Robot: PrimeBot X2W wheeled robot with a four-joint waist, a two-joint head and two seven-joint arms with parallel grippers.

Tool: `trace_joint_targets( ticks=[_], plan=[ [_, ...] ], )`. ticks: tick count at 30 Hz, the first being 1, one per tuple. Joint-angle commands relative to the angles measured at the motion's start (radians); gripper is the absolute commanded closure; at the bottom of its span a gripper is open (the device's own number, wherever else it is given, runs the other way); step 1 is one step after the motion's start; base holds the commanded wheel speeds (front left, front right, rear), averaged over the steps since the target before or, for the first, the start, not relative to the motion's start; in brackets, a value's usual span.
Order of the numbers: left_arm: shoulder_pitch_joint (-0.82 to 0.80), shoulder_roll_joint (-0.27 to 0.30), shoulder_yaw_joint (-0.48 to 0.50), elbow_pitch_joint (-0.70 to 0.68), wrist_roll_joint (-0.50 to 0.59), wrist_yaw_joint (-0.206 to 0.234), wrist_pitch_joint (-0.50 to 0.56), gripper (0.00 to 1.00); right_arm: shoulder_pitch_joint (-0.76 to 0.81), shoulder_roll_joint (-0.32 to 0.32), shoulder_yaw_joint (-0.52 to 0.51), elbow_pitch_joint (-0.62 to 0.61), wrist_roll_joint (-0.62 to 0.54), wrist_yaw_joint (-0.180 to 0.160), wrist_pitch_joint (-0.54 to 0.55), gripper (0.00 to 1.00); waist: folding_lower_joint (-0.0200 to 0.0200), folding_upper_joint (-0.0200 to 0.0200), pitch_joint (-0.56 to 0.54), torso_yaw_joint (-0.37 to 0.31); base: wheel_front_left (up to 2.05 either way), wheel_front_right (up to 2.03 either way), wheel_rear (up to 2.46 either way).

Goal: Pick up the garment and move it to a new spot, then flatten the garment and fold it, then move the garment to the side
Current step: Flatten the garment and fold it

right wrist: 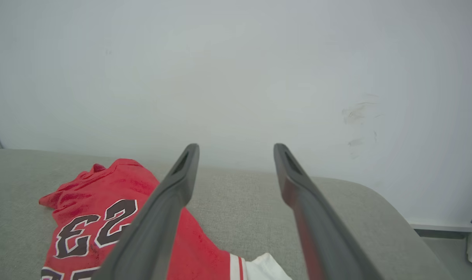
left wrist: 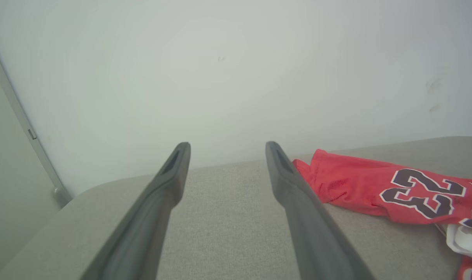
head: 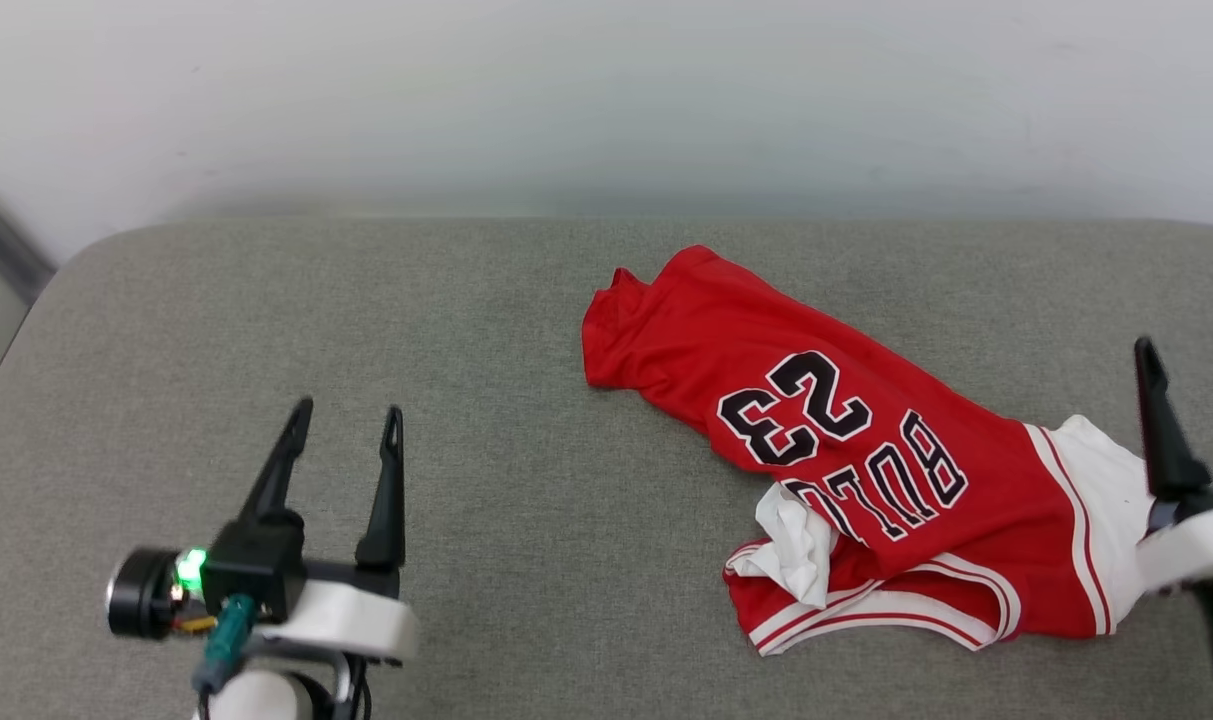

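I should grab the garment by the white sleeve's edge (head: pixel 796 542) with my left gripper next, as the sleeve bunches in loose folds beside the garment's flat red body (head: pixel 806 396).
The garment (head: pixel 846 440), a red jersey with white sleeves, striped trim and a black "23", lies crumpled right of centre on the grey cushioned surface (head: pixel 466 330). It also shows at the right of the left wrist view as the garment (left wrist: pixel 379 186) and at the lower left of the right wrist view as the garment (right wrist: pixel 92 217). My left gripper (head: pixel 348 415) is open at the lower left, well clear of the cloth, with nothing between its fingers (left wrist: pixel 169 182). My right gripper (head: pixel 1191 350) is open at the right edge, beside the white sleeve, its fingers (right wrist: pixel 181 179) holding nothing.
A pale wall (head: pixel 606 90) rises behind the surface. The surface's rounded far-left corner (head: pixel 76 260) and a grey strip (head: pixel 6 240) lie at the left. In the right wrist view the surface's right edge drops to the floor (right wrist: pixel 446 233).
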Motion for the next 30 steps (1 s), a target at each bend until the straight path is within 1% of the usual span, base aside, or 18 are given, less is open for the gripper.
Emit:
trace_joint_targets(
  ticks=[1,3,4,7,9,12,14,20,25,30],
  plan=[
    [-0.038,0.019,0.001,-0.001,-0.003,-0.019,-0.003,0.00,0.058,0.050,-0.044,-0.069,-0.052,-0.001,-0.002,0.00,0.0000,0.0000,-0.005,-0.001,0.00,0.00,0.00],
    [-0.084,0.038,-0.009,0.011,-0.009,-0.045,-0.003,0.00,0.132,0.119,-0.083,-0.153,-0.112,-0.001,-0.002,0.00,0.0000,0.0000,-0.011,-0.005,0.00,0.00,0.00],
    [-0.084,0.038,-0.009,0.011,-0.009,-0.045,-0.003,0.00,0.132,0.119,-0.083,-0.153,-0.112,-0.001,-0.002,0.00,0.0000,0.0000,-0.011,-0.005,0.00,0.00,0.00],
    [-0.163,0.065,-0.048,0.047,-0.022,-0.081,0.004,0.00,0.211,0.182,-0.108,-0.233,-0.166,-0.001,-0.002,0.00,0.0000,0.0000,-0.018,-0.012,0.00,0.00,0.00],
    [-0.225,0.080,-0.084,0.062,-0.043,-0.095,0.043,0.00,0.249,0.211,-0.116,-0.262,-0.182,-0.001,-0.002,0.00,0.0000,0.0000,-0.020,-0.018,0.00,0.00,0.00],
    [-0.323,0.112,-0.164,0.080,-0.090,-0.108,0.155,0.00,0.283,0.239,-0.124,-0.288,-0.202,-0.001,-0.002,0.00,0.0000,0.0000,-0.017,-0.027,0.00,0.00,0.00],
    [-0.387,0.145,-0.258,0.090,-0.147,-0.110,0.256,0.00,0.300,0.248,-0.122,-0.295,-0.211,-0.001,-0.002,0.00,0.0000,0.0000,-0.012,-0.035,0.00,0.00,0.00],
    [-0.618,0.240,-0.537,0.091,-0.403,-0.109,0.549,0.00,0.296,0.255,-0.114,-0.307,-0.224,-0.001,-0.002,0.00,0.0000,0.0000,0.024,-0.064,0.00,0.00,0.00],
    [-0.784,0.283,-0.781,0.095,-0.582,-0.110,0.754,0.00,0.265,0.250,-0.100,-0.306,-0.233,-0.001,-0.002,0.00,0.0000,0.0000,0.067,-0.094,0.00,0.00,0.00],
    [-0.910,0.307,-1.014,0.107,-0.709,-0.109,0.912,0.00,0.233,0.245,-0.084,-0.307,-0.248,-0.001,-0.002,0.00,0.0000,0.0000,0.111,-0.131,0.00,0.00,0.00]
  ],
)
